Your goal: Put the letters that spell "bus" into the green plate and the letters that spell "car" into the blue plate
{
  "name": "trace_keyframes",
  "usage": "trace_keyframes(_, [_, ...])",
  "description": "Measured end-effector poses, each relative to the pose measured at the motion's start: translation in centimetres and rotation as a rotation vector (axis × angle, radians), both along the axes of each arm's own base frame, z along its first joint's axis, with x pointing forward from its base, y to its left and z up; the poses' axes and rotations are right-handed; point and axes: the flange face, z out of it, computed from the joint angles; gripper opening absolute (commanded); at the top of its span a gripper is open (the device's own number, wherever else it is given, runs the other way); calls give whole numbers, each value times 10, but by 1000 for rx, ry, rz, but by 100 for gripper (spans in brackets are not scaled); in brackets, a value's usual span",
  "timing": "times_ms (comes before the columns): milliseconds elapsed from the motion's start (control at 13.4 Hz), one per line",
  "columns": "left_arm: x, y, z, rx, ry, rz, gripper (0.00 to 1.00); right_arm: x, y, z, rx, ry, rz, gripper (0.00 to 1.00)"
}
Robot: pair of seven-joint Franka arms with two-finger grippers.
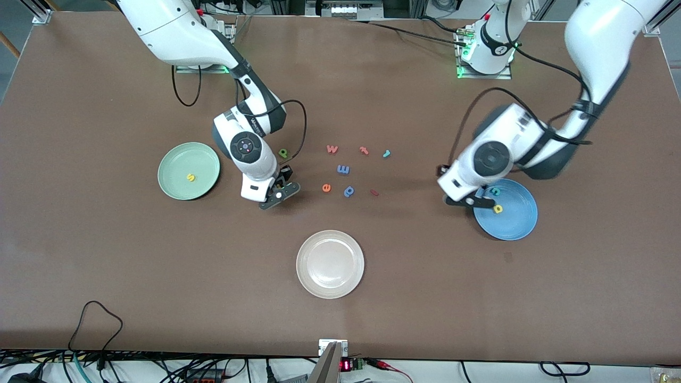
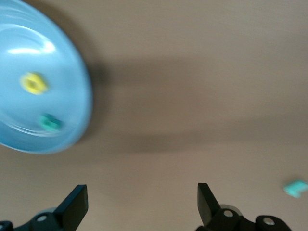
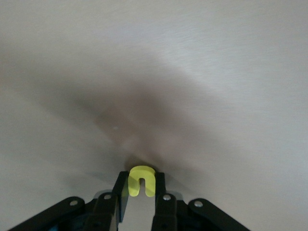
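I should next grab the teal "r" by its stem with my left gripper to finish spelling "car" in the blue plate (image 1: 516, 221).
My right gripper (image 1: 275, 198) is low over the table beside the green plate (image 1: 175, 159), shut on the yellow "u" (image 3: 143, 174), which sits between its fingertips (image 3: 123, 185). A yellow "s" (image 1: 190, 177) lies in that plate. The green "b" (image 1: 283, 153) lies on the table by the right arm's wrist. The blue plate (image 1: 516, 221) holds the teal "c" (image 1: 496, 191) and yellow "a" (image 1: 498, 208), both also in the left wrist view as "c" (image 2: 49, 122) and "a" (image 2: 33, 83). My left gripper (image 1: 475, 200) hangs open and empty at that plate's rim (image 2: 79, 77). The teal "r" (image 1: 387, 153) lies mid-table.
Between the arms lie a pinkish-red "w (image 1: 332, 149)", a red "t (image 1: 364, 150)", a blue "m (image 1: 343, 169)", an orange "e (image 1: 326, 187)", a blue stem-and-loop letter (image 1: 349, 191) and a small dark red piece (image 1: 374, 192). A cream-white plate (image 1: 330, 242) sits nearer the camera.
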Motion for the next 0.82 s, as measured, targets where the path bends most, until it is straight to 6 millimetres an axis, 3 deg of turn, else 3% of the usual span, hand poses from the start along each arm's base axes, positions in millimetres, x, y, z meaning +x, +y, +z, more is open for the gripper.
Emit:
trace_keyframes(149, [-34,-50,1,-83,-42,-62,83,14,-35,30,-42,29,-54,0])
trace_keyframes(299, [-72,-87,-12,-156,-62,-136,71,26,-84,67,-67,49,-119,0])
trace_keyframes(448, [-110,-120,-26,-173,-51,-230,65,22,-136,85,-81,62,-190,0])
trace_keyframes(598, [-135,-145,-32,-151,-80,-349,60,8,-180,78,-96,99,-252,0])
trace_keyframes(672, [-139,-149,-37,-136,-105,-403,60,2,-198,69,-103,121,-279,0])
trace_keyframes(822, [-132,-144,-54,-136,-151,-464,60,-6,-233,53,-110,158,-332,12])
